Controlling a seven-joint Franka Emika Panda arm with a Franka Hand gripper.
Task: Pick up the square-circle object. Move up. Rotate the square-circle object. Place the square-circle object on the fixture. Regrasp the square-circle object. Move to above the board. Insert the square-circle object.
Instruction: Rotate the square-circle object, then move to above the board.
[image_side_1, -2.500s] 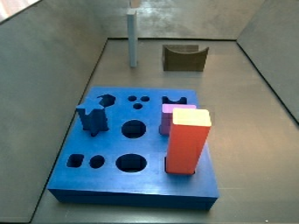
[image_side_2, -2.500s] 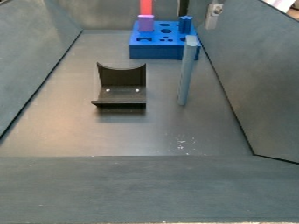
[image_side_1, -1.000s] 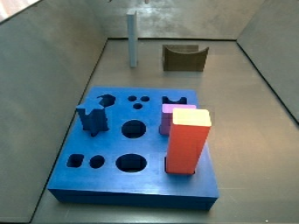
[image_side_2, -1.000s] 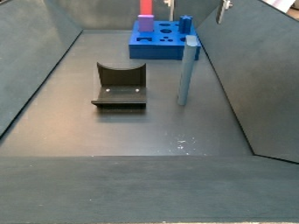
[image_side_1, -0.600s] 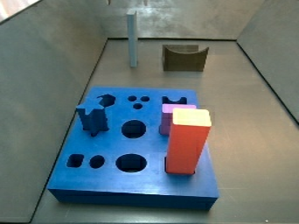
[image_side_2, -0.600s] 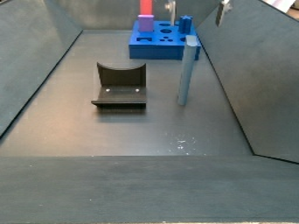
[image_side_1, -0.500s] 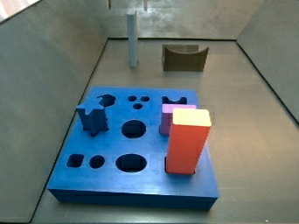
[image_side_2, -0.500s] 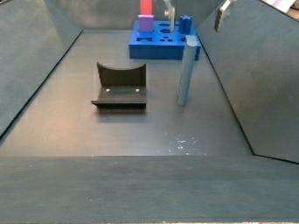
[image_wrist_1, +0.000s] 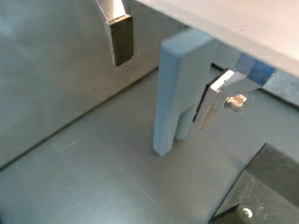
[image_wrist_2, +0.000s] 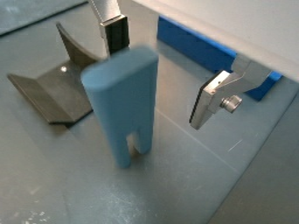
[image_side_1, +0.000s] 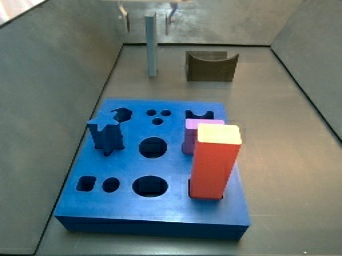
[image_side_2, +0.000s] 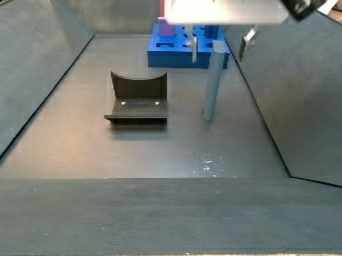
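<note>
I need to reach the square-circle object with my gripper and grip its solid end (image_side_1: 151, 20) (image_wrist_1: 186, 54), so its pegs stay free to go into the board's holes.
The square-circle object (image_side_1: 151, 48) is a pale grey-blue bar standing upright on the floor at the back, also seen in a side view (image_side_2: 211, 85) and in both wrist views (image_wrist_1: 176, 96) (image_wrist_2: 121, 105). My gripper (image_side_1: 147, 17) hangs open over its top end, one finger on each side with a gap to the bar (image_side_2: 221, 45) (image_wrist_1: 162, 94) (image_wrist_2: 158, 87). The dark fixture (image_side_1: 210, 66) with its curved notch sits beside the bar (image_side_2: 136, 98) (image_wrist_2: 49, 89). The bright-blue board (image_side_1: 127, 200) with its holes lies further off (image_side_2: 178, 57) (image_wrist_2: 208, 52).
On the board stand a tall red-orange block (image_side_1: 214, 160), a dark blue notched peg (image_side_1: 106, 136) and a small magenta piece (image_side_1: 201, 126). Sloped grey walls (image_side_2: 287, 100) close in the floor on the sides.
The gripper has come down from the top edge of the side views, so its fingers now straddle the upper end of the bar. The bar, fixture and board have not moved.
</note>
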